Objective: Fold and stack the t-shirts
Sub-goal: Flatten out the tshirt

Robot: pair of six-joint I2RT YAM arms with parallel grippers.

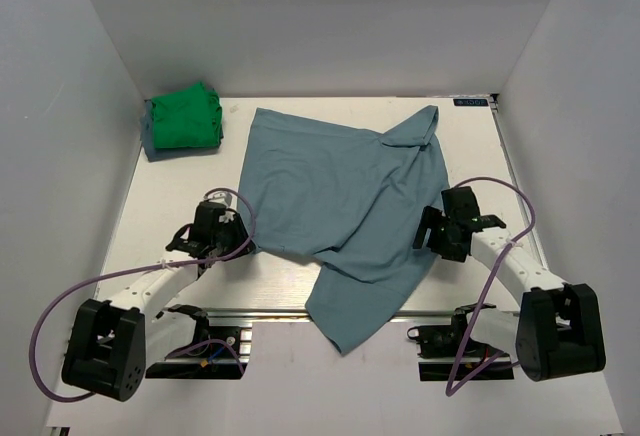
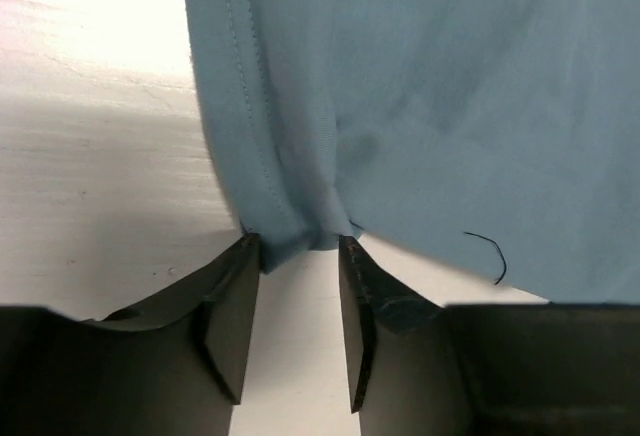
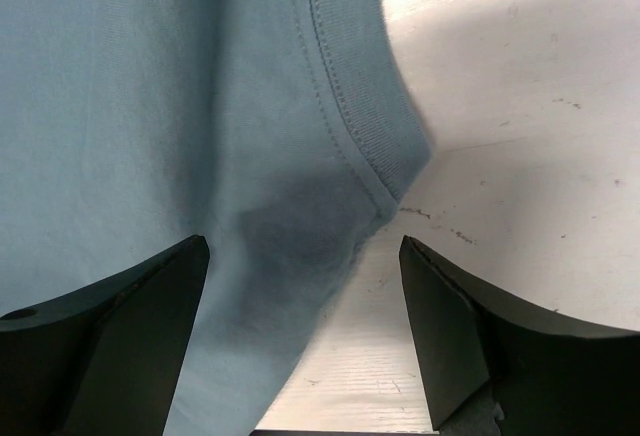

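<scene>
The right gripper picks up the blue-grey t-shirt (image 1: 340,196) beside its ribbed edge next, opposite the t-shirt's hem, to stretch and flatten it.
The large blue-grey t-shirt (image 1: 340,196) lies spread and rumpled across the middle of the table, one end hanging over the front edge. The green t-shirt (image 1: 185,116) sits folded at the back left. My left gripper (image 1: 238,243) is at the shirt's lower left edge. In the left wrist view the gripper (image 2: 300,241) is narrowly open, with the puckered hem (image 2: 262,156) just between its tips. My right gripper (image 1: 428,231) is at the shirt's right edge. In the right wrist view it (image 3: 303,241) is wide open, over the ribbed edge (image 3: 365,126), with cloth between the fingers.
A blue-grey fabric piece (image 1: 158,146) shows under the green shirt. White walls close in the table (image 1: 150,226) on the left, back and right. A metal rail (image 1: 270,313) runs along the front edge, and purple cables loop beside both arms.
</scene>
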